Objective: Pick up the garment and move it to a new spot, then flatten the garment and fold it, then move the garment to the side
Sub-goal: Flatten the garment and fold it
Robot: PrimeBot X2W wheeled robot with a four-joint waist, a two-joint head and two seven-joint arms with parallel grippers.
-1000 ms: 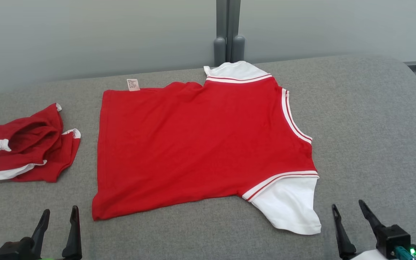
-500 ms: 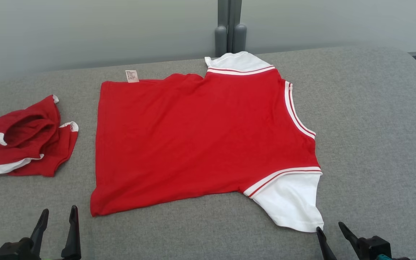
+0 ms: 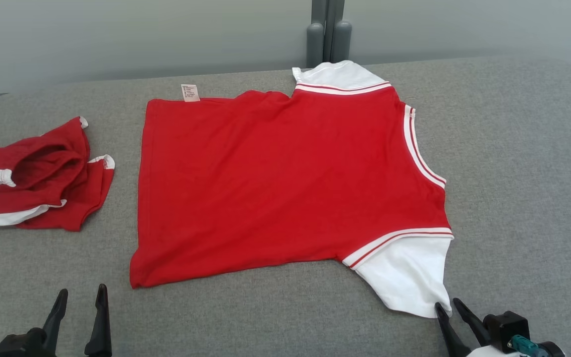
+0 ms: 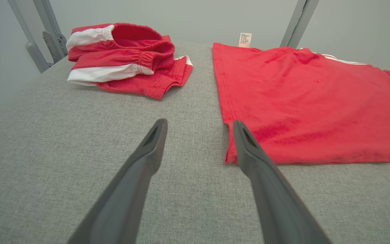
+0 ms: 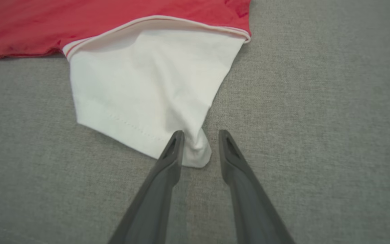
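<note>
My left gripper pinches the hem corner (image 3: pixel 138 279) next, where the cloth puckers up, since the body of the T-shirt (image 3: pixel 285 178) lies flat on the tabletop.
The red T-shirt (image 3: pixel 285 178) with white sleeves lies spread flat on the grey padded table (image 3: pixel 523 148), collar toward the right. Its near white sleeve (image 3: pixel 404 272) points at my right gripper (image 3: pixel 446 305). In the right wrist view this gripper (image 5: pixel 198 135) is open at a narrow gap, with the bunched corner of the sleeve (image 5: pixel 141 88) lying between the fingertips. My left gripper (image 3: pixel 81 292) stands open over bare table, just left of the shirt's near hem corner (image 4: pixel 230 159); nothing is between its fingers (image 4: pixel 249 145).
A crumpled red and white garment (image 3: pixel 37 178) lies at the table's left edge. A white care label (image 3: pixel 190 92) sticks out at the shirt's far hem. Grey posts (image 3: pixel 327 34) stand behind the table, and bare table runs along the right.
The head camera has shifted. My right gripper has moved left and down to the near sleeve's corner, and its fingers have drawn closer together. The left gripper has stayed put.
</note>
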